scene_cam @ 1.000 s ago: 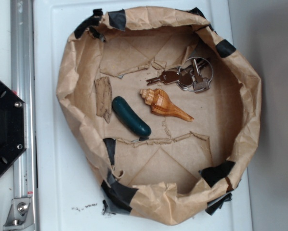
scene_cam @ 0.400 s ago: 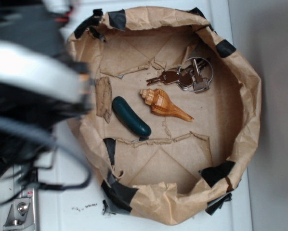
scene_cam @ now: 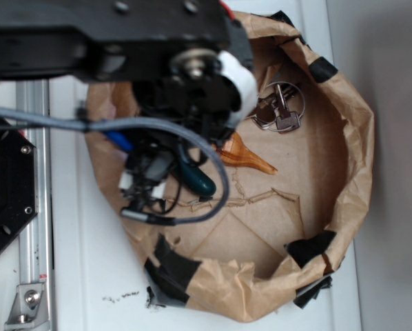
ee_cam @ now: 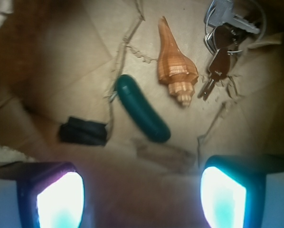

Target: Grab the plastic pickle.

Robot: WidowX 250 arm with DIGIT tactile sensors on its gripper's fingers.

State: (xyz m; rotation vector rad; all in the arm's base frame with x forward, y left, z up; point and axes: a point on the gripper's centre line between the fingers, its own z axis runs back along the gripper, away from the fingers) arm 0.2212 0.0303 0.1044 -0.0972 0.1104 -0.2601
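I will next grab the plastic pickle [ee_cam: 143, 115] by its two long facing sides with my gripper, because the pickle curves away at both rounded ends.
The plastic pickle [ee_cam: 143, 115] is a glossy dark teal oblong lying diagonally on the brown paper floor, in the middle of the wrist view. My gripper [ee_cam: 142, 192] hangs above and short of it, open, with nothing between its glowing pads [ee_cam: 61, 199]. The pickle lies beyond the gap between them. In the exterior view the black arm [scene_cam: 158, 62] covers most of the pickle, and only its lower right end [scene_cam: 202, 182] shows.
An orange-brown seashell [ee_cam: 175, 71] lies just right of the pickle, with a bunch of keys [ee_cam: 222, 38] beyond it. A flat bark strip [ee_cam: 163, 154] sits below the pickle, and black tape [ee_cam: 82, 132] to its left. Crumpled paper walls [scene_cam: 357, 138] ring everything.
The arm has swung in from the left over the paper bowl. It now covers the bark strip, most of the pickle and part of the seashell. The objects have not moved.
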